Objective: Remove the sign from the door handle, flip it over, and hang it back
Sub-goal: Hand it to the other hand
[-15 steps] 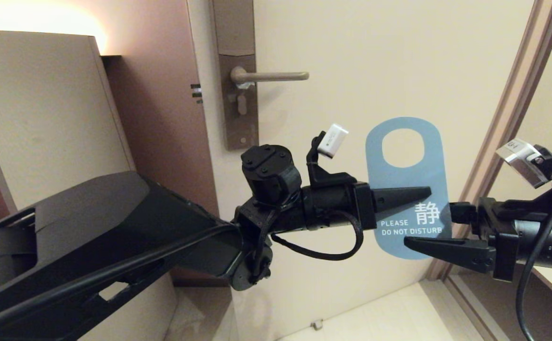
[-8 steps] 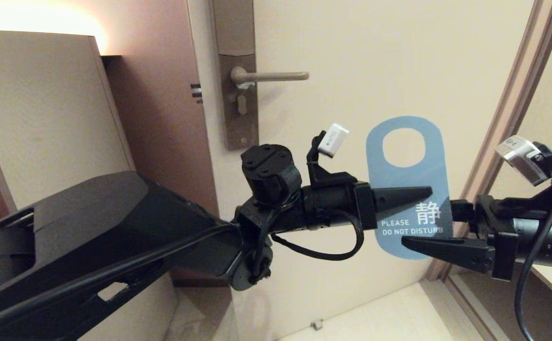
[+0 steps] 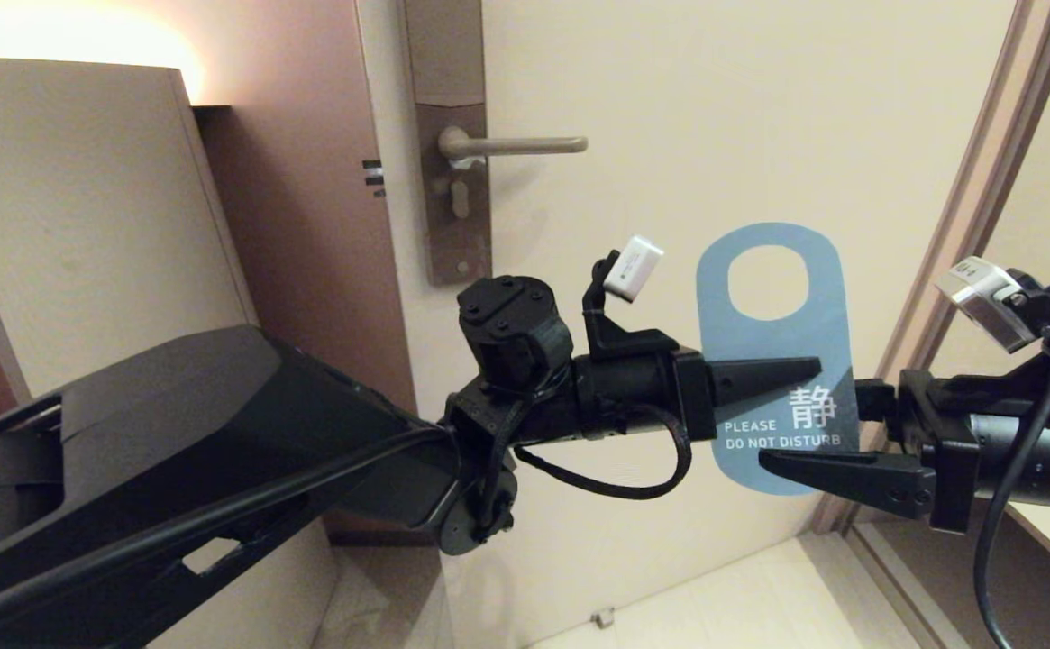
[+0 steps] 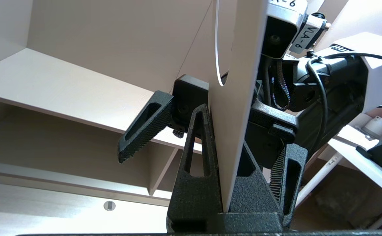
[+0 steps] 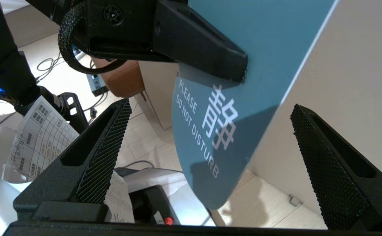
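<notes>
The sign needs to hang on the door handle by the sign's hole [image 3: 769, 282], so that part should stay free. My right gripper should grab the sign by its printed end [image 3: 813, 413] next.
The sign [image 3: 772, 356] is off the door handle [image 3: 525, 144], upright in mid-air below and right of it, blue "PLEASE DO NOT DISTURB" side toward me. My left gripper [image 3: 813, 368] is shut on the sign's middle, reaching in from its left edge. In the left wrist view the sign [image 4: 235, 98] stands edge-on between those fingers [image 4: 197, 157]. My right gripper [image 3: 811, 431] is open and straddles the sign's lower right edge, one finger in front and one behind, not touching. The right wrist view shows the sign [image 5: 230, 108] between its spread fingers [image 5: 105, 147].
The handle sits on a tall lock plate [image 3: 452, 225] on the cream door [image 3: 714, 108]. The door frame [image 3: 966, 225] runs down behind the right arm. A beige cabinet [image 3: 83, 198] stands at the left. Pale floor [image 3: 714, 604] lies below.
My right gripper has crept slightly left, further over the sign's lower right edge. The left gripper and sign have hardly moved.
</notes>
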Controlling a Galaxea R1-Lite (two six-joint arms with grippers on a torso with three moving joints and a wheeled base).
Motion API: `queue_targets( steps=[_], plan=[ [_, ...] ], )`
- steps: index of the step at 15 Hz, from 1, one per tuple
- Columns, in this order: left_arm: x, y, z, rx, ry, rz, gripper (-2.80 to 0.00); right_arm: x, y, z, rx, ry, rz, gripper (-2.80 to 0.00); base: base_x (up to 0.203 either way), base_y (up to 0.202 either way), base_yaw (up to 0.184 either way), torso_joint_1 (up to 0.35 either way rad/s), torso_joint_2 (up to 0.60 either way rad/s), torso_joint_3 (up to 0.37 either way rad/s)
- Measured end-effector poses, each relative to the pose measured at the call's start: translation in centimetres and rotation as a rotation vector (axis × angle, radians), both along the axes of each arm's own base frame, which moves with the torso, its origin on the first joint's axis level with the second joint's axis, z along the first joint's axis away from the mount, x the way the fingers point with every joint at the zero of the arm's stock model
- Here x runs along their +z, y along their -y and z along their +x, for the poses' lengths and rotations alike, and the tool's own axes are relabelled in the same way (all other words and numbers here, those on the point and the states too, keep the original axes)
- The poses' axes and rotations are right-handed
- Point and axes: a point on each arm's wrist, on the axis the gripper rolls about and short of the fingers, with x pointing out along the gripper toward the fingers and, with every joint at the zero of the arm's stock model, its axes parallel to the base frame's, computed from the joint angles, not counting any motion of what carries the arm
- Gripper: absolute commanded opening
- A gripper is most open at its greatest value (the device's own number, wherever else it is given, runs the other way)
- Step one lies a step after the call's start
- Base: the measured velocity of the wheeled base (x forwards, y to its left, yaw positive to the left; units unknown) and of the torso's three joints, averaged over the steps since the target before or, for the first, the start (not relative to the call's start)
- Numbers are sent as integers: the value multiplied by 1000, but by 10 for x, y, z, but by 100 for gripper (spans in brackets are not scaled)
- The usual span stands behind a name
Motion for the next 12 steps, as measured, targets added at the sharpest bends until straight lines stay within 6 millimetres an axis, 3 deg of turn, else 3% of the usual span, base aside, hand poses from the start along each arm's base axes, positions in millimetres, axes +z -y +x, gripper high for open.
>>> queue_targets(
  steps=[1, 12],
  plan=[
    [0, 0, 0, 2, 5, 0, -280, 0, 0, 0, 0, 0, 0, -280, 0, 0, 0, 0, 0, 0],
    [-5, -1, -1, 4, 4, 12, -280, -3, 0, -1, 10, -4, -4, -280, 0, 0, 0, 0, 0, 0]
  ],
)
